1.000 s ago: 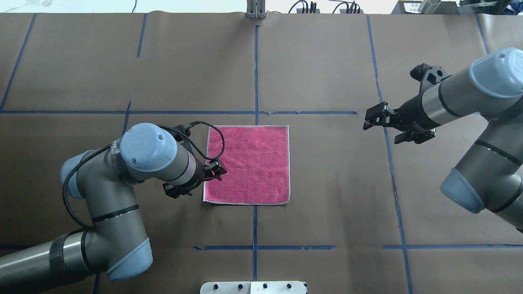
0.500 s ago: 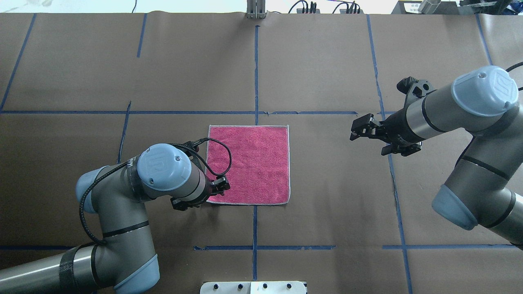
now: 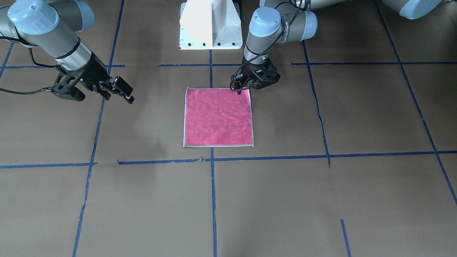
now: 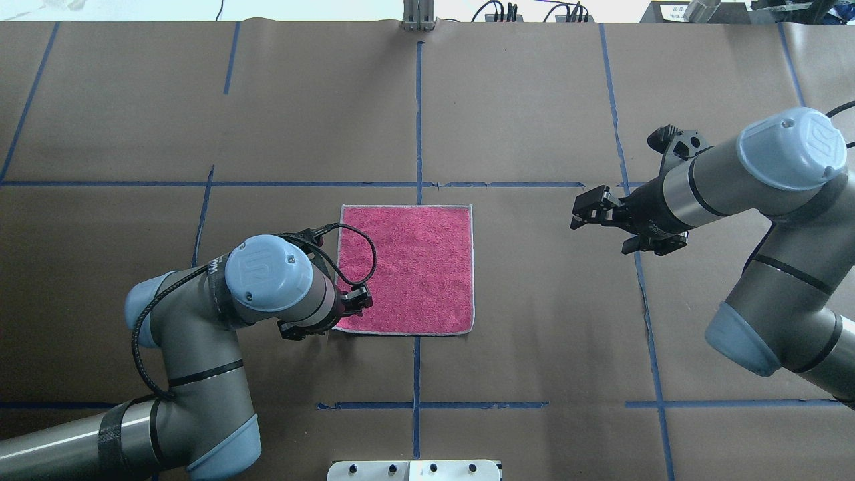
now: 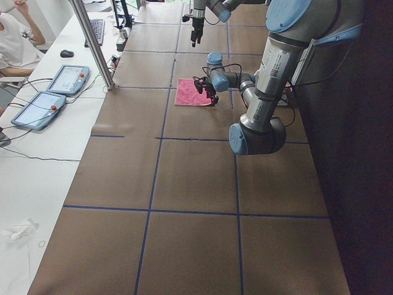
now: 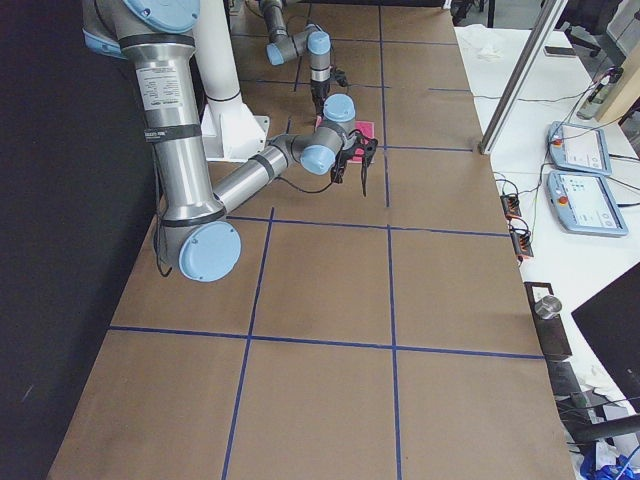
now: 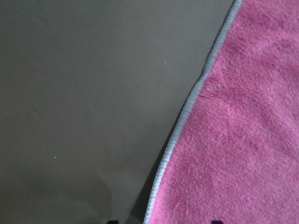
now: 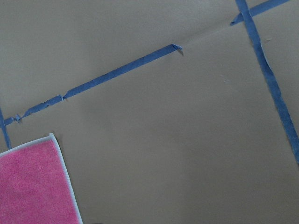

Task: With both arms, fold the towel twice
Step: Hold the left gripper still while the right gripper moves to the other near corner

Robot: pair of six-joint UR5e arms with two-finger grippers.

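Observation:
Next, my left gripper grabs the towel's grey-stitched corner (image 3: pixel 249 89) to bring the towel's edge toward the towel's opposite hem (image 3: pixel 219 146).
The towel (image 4: pixel 407 267) lies flat, pink face up, on the brown table; it also shows in the front view (image 3: pixel 217 116). My left gripper (image 4: pixel 361 302) is low over the towel's near-left corner, which sits at the top right in the front view (image 3: pixel 238 89). It is open. In the left wrist view the grey stitched edge (image 7: pixel 184 116) runs between two dark fingertips at the bottom of the frame. My right gripper (image 4: pixel 580 215) is open and empty, hovering well to the right of the towel. Its wrist view shows the towel's far-right corner (image 8: pixel 32 186).
Blue tape lines (image 4: pixel 418 120) cross the brown paper table cover. The white pedestal (image 3: pixel 210 25) stands at the robot's side of the table. A metal post (image 5: pixel 92 43) and operator tablets (image 5: pixel 55 80) stand beyond the far edge.
My left gripper has moved back along the towel's left edge to its near-left corner. My right arm has swung in and brought its gripper a little closer to the towel. The towel has not moved.

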